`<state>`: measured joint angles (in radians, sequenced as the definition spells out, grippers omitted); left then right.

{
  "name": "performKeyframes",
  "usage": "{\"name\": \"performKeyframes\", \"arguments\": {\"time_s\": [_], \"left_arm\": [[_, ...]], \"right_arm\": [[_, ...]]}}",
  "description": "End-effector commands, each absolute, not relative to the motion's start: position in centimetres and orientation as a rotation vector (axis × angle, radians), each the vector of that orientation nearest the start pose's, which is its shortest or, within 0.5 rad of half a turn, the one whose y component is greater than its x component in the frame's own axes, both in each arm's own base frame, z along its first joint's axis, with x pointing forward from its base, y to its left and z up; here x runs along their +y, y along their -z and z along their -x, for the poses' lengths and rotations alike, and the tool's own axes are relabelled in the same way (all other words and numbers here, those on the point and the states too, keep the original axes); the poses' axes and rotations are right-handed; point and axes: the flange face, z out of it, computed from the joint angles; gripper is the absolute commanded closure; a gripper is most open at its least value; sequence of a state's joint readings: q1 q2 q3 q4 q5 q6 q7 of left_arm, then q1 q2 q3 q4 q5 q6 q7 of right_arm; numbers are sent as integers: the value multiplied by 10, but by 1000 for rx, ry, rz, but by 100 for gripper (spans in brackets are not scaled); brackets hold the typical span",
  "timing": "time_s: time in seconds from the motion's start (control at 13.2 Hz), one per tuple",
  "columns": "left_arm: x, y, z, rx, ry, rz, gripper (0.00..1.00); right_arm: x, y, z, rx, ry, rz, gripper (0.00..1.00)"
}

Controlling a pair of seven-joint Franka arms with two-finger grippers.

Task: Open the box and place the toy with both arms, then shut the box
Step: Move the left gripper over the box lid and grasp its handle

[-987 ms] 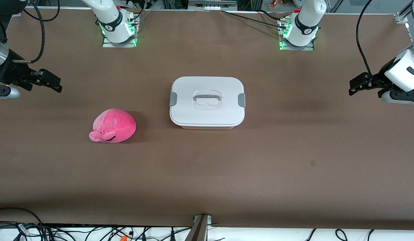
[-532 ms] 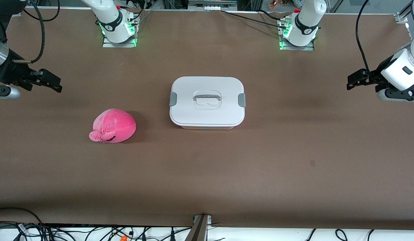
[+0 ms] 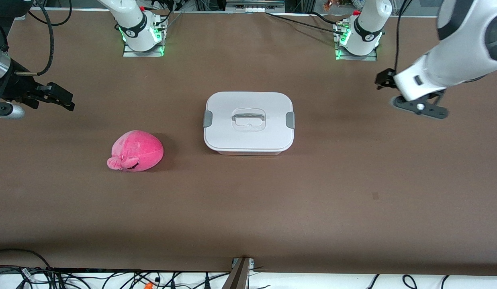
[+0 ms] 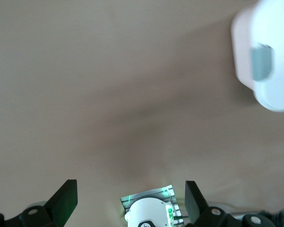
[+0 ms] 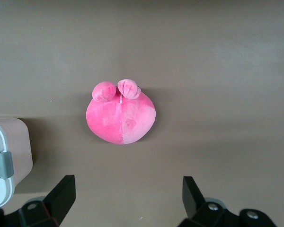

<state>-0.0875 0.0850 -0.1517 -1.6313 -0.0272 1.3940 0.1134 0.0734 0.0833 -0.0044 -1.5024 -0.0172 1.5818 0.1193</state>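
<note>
My left gripper will grab the lid by its handle (image 3: 248, 116) next, to open the box so that the pink toy (image 3: 136, 151) can go inside.
The box (image 3: 248, 122) stands in the middle of the table with its white lid shut, grey clips at both ends and a clear handle on top. The pink plush toy (image 3: 136, 151) lies on the table beside it, toward the right arm's end and a little nearer the front camera. My left gripper (image 3: 383, 79) is open and empty, up over bare table toward the left arm's end. Its wrist view shows the gripper (image 4: 130, 198) and one end of the box (image 4: 267, 61). My right gripper (image 3: 65, 100) waits open and empty. Its wrist view shows the gripper (image 5: 127, 196), the toy (image 5: 120, 116) and a box corner (image 5: 7, 161).
The two arm bases (image 3: 142, 34) (image 3: 358, 38) stand along the table's edge farthest from the front camera. Cables (image 3: 111, 279) lie past the table's edge nearest that camera. The brown table (image 3: 248, 208) carries nothing else.
The left arm has swung in from the table's end toward the box, its gripper now much closer to it. The right arm, box and toy have not moved.
</note>
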Motion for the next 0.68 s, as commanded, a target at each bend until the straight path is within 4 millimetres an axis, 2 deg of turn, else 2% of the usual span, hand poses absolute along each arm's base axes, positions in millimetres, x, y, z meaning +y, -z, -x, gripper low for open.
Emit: {"name": "performKeyframes", "arguments": {"time_s": [0.0, 0.08, 0.23, 0.38, 0.53, 0.61], "left_arm": [[-172, -519, -536, 807, -586, 3101, 0], [-193, -518, -533, 901, -563, 3108, 0], [-257, -517, -519, 1169, -453, 3091, 0], [-328, -494, -513, 1406, -304, 3041, 0], [-375, -468, -513, 1599, -149, 2982, 0], [-391, -456, -514, 1687, -79, 2914, 0]], "right_arm": [[39, -618, -578, 82, -4, 3146, 0], [39, -618, -578, 82, -4, 3146, 0], [40, -618, -578, 87, -6, 3146, 0], [40, -618, -578, 84, -4, 3146, 0], [40, -618, -578, 84, -2, 3146, 0], [40, -618, -578, 84, -2, 3146, 0]]}}
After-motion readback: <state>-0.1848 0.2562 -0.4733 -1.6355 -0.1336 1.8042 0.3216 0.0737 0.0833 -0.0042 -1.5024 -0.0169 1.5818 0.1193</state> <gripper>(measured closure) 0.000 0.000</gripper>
